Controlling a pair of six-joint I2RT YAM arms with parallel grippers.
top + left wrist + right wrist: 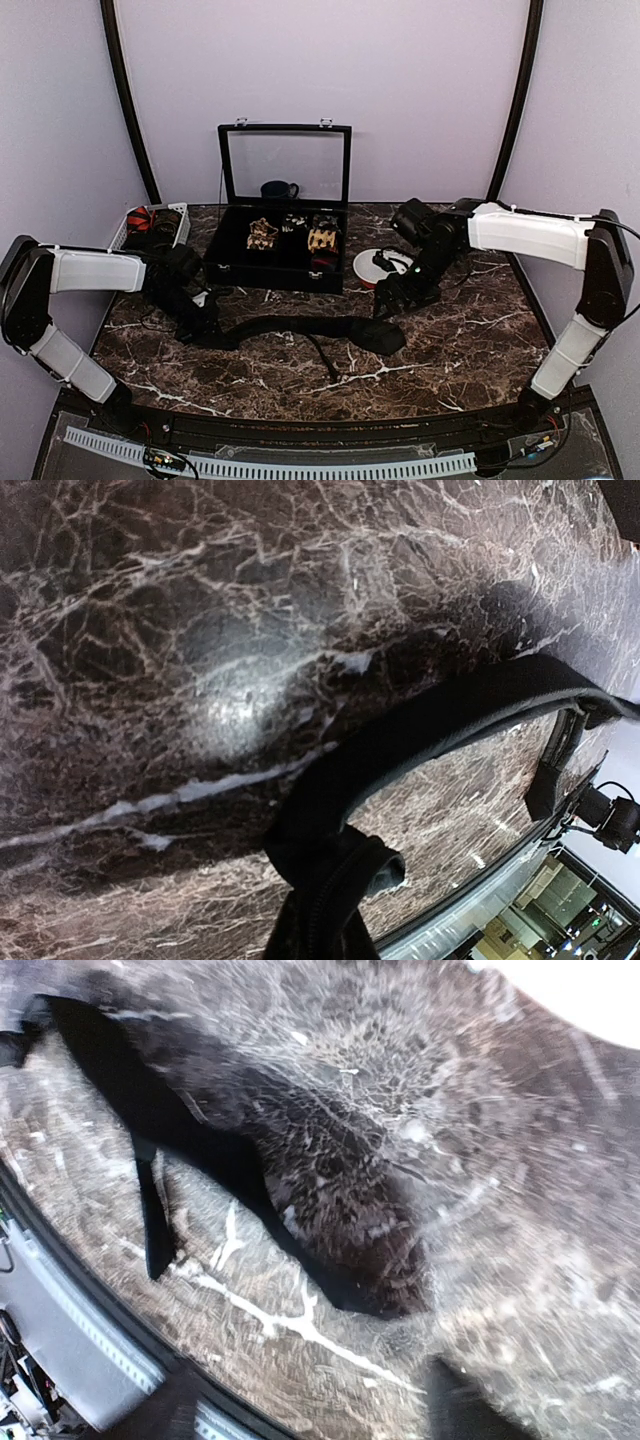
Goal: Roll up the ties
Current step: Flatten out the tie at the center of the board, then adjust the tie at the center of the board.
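The folded end of the black tie is low against the marble table at my fingers, so my left gripper lets go of the tie next.
A plain black tie [300, 327] lies stretched across the middle of the marble table, its wide pointed end to the right and a narrow tail hanging toward the front. My left gripper [208, 325] is shut on the tie's left end. In the left wrist view the tie [450, 720] arcs away from the gripper [330, 900], folded over at the fingers. My right gripper [397, 290] is open and empty, above the wide end. The right wrist view is blurred and shows that wide end [340, 1210] below its spread fingers [460, 1410].
A black case [240, 262] with its glass lid raised stands at the back and holds rolled ties, one tan [262, 235]. A white basket [128, 222] with more ties is at the back left. A white round dish [368, 268] sits next to the right gripper.
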